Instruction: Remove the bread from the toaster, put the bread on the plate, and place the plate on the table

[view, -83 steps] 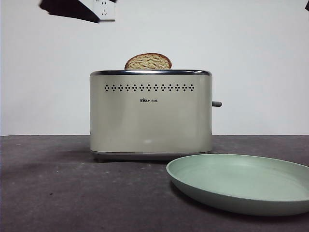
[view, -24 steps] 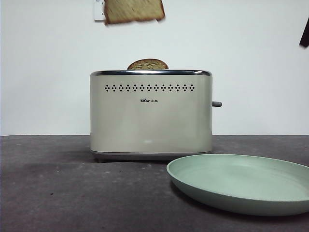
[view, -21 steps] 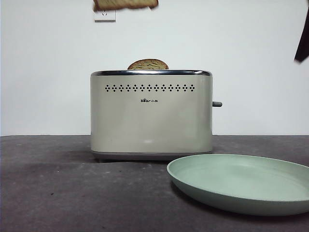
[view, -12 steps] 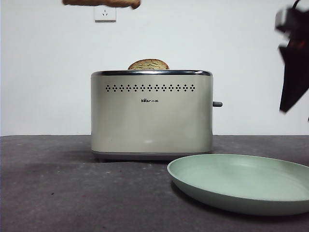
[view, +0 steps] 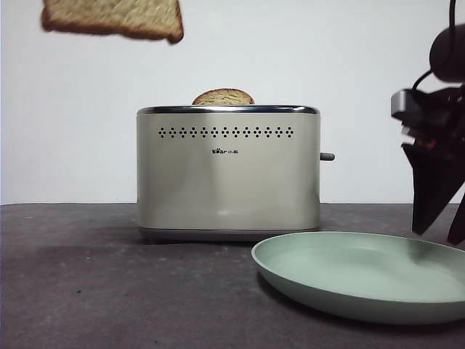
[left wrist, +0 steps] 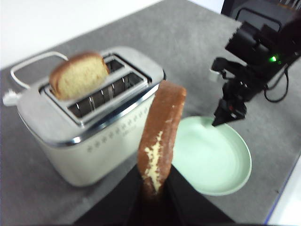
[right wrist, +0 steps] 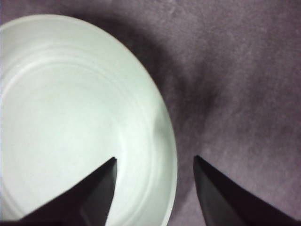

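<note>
My right gripper is about to grab the plate (view: 363,280) by its thin rim (view: 437,243), because the plate's broad round side is much wider than my open fingers.
My left gripper (left wrist: 153,190) is shut on a bread slice (left wrist: 161,132) and holds it in the air above and beside the toaster (left wrist: 94,132). In the front view this slice (view: 110,17) hangs at the top left, with the gripper out of frame. A second slice (view: 223,97) stands in the cream toaster (view: 227,174), and it also shows in the left wrist view (left wrist: 79,75). The mint-green plate (view: 363,280) lies on the table in front of the toaster, to its right. My right gripper (right wrist: 154,162) is open, with one jaw on each side of the plate's rim (right wrist: 167,141). It shows dark at the right of the front view (view: 439,233).
The dark grey table (view: 87,283) runs left of the plate. The toaster's grey lever (view: 327,156) sticks out toward the right arm. A white cord (left wrist: 28,70) lies behind the toaster. A white wall stands at the back.
The held slice has moved left and up. The right arm has come down at the right to the plate's rim.
</note>
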Robot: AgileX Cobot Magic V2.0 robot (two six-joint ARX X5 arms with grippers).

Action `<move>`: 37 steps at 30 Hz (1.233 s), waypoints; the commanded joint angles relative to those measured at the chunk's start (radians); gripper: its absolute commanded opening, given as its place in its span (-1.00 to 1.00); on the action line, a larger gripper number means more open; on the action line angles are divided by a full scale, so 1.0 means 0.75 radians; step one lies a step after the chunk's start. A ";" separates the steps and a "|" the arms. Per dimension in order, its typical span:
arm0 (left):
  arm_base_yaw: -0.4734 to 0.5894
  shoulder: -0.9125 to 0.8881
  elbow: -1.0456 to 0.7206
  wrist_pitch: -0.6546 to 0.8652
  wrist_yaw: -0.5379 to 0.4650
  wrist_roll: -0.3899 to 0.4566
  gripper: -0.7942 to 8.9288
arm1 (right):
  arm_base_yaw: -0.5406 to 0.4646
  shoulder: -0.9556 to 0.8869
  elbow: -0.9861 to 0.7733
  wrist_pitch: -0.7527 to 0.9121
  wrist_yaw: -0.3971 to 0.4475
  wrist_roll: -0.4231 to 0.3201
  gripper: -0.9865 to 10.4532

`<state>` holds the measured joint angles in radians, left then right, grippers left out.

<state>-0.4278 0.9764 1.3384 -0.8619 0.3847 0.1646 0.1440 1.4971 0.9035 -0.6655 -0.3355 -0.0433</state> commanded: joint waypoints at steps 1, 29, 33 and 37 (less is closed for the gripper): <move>-0.005 -0.032 -0.036 0.012 -0.001 -0.038 -0.83 | 0.005 0.055 0.014 0.026 0.004 0.017 -0.45; -0.006 -0.126 -0.186 -0.042 0.202 -0.177 -0.83 | 0.034 0.016 0.012 0.106 -0.138 0.042 -0.82; -0.006 -0.103 -0.186 -0.028 0.271 -0.196 -0.83 | 0.105 -0.102 0.012 0.103 -0.189 0.083 -0.82; -0.006 -0.048 -0.186 0.016 0.364 -0.205 -0.83 | 0.191 -0.198 0.012 0.107 -0.196 0.126 -0.82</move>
<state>-0.4278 0.9215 1.1889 -0.8734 0.6277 0.0246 0.2741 1.3468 0.9028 -0.5934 -0.4721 0.0174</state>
